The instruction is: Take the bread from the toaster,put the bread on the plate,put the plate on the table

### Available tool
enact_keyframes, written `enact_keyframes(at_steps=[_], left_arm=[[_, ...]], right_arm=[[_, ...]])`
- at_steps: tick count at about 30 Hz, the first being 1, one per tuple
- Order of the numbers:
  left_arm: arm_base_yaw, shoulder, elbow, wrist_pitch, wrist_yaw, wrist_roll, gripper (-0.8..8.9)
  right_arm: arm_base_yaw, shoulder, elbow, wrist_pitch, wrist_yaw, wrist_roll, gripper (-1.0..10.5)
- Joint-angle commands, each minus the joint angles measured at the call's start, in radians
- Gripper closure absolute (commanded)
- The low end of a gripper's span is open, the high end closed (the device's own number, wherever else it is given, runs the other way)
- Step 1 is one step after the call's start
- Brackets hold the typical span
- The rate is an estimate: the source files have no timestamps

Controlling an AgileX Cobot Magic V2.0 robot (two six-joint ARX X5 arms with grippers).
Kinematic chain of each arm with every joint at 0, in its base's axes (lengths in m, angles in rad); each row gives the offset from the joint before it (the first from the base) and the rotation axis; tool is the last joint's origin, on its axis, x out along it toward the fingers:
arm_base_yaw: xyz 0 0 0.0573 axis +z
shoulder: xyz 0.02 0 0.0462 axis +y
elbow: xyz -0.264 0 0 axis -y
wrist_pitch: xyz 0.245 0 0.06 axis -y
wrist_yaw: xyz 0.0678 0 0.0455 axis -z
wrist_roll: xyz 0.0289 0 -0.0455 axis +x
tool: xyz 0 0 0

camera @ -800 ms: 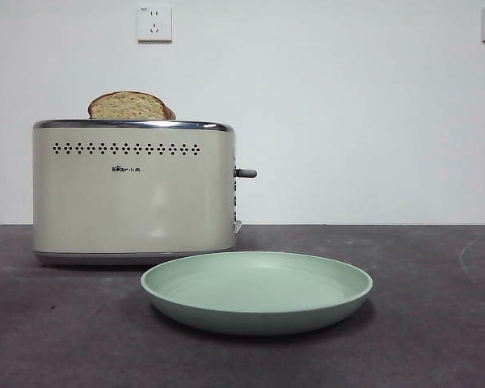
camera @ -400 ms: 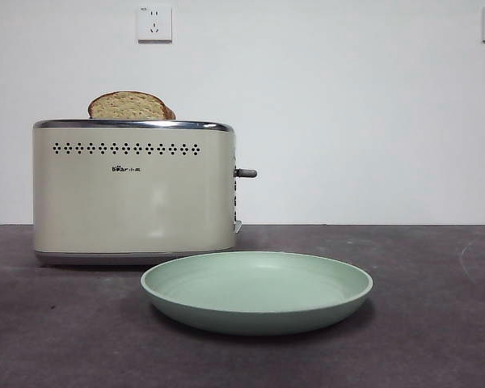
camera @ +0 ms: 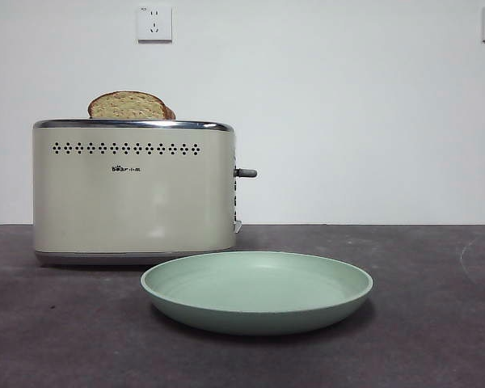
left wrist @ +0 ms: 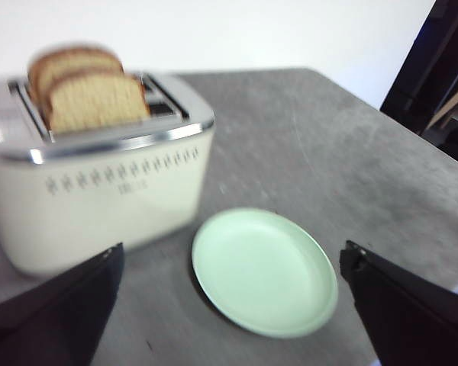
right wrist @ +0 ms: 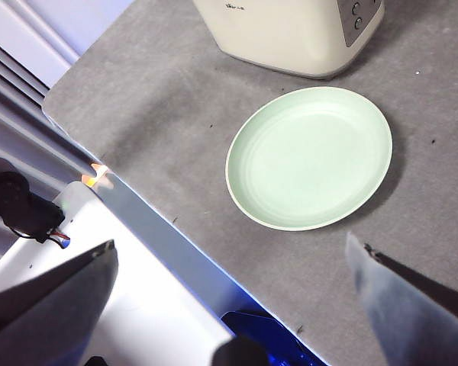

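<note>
I need to move the bread from the toaster onto the plate (camera: 257,291). My left gripper needs to grab the slice next by its brown crust edge (camera: 129,94) for that.
The cream toaster (camera: 133,194) stands on the table (camera: 420,323) at the left. The bread (camera: 128,106) pokes its rounded top out of a slot, and a second slice (left wrist: 70,61) stands in the slot behind it. In the left wrist view the bread (left wrist: 95,103) is the pale tan slice nearer the vent holes. The mint-green plate (camera: 257,291) lies flat on the table in front of the toaster, with nothing on it. My left gripper (left wrist: 233,252) hovers open, high above the plate (left wrist: 263,271) and toaster (left wrist: 99,198). My right gripper (right wrist: 230,242) is open too, high above the table's near edge. Neither gripper shows in the front view.
The toaster's grey lever (camera: 245,173) sticks out on its right side. Beyond the table's near edge (right wrist: 137,206) lie a white base and cables. Bare dark table surface (left wrist: 328,152) stretches to the right of the plate.
</note>
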Motion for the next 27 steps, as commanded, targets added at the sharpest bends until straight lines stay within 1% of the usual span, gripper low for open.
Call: enact_keyframes(at_steps=[1, 7, 11, 18, 22, 24, 27], left_arm=[[-0.003, 0.048, -0.001, 0.101, -0.002, 0.040, 3.45], [-0.004, 0.239, 0.003, 0.335, 0.002, 0.104, 3.45], [-0.005, 0.411, 0.014, 0.474, 0.001, 0.143, 3.45], [-0.030, 0.681, 0.042, 0.719, -0.002, 0.187, 3.45], [-0.056, 0.805, 0.098, 0.767, -0.027, 0.234, 3.45], [-0.071, 0.866, 0.141, 0.768, -0.048, 0.264, 3.45], [-0.090, 0.939, 0.193, 0.764, -0.053, 0.289, 3.46]], right_arm=[[0.002, 0.006, -0.002, 0.003, 0.000, -0.006, 4.4], [0.002, 0.023, -0.002, 0.003, 0.000, -0.006, 4.4], [0.002, 0.037, -0.002, 0.003, 0.000, -0.007, 4.4], [0.002, 0.060, -0.002, 0.003, 0.000, -0.007, 4.4], [0.002, 0.076, -0.002, 0.002, 0.000, -0.006, 4.4], [0.002, 0.080, -0.002, 0.002, 0.000, -0.006, 4.4], [0.002, 0.087, -0.002, 0.002, 0.000, -0.006, 4.4]])
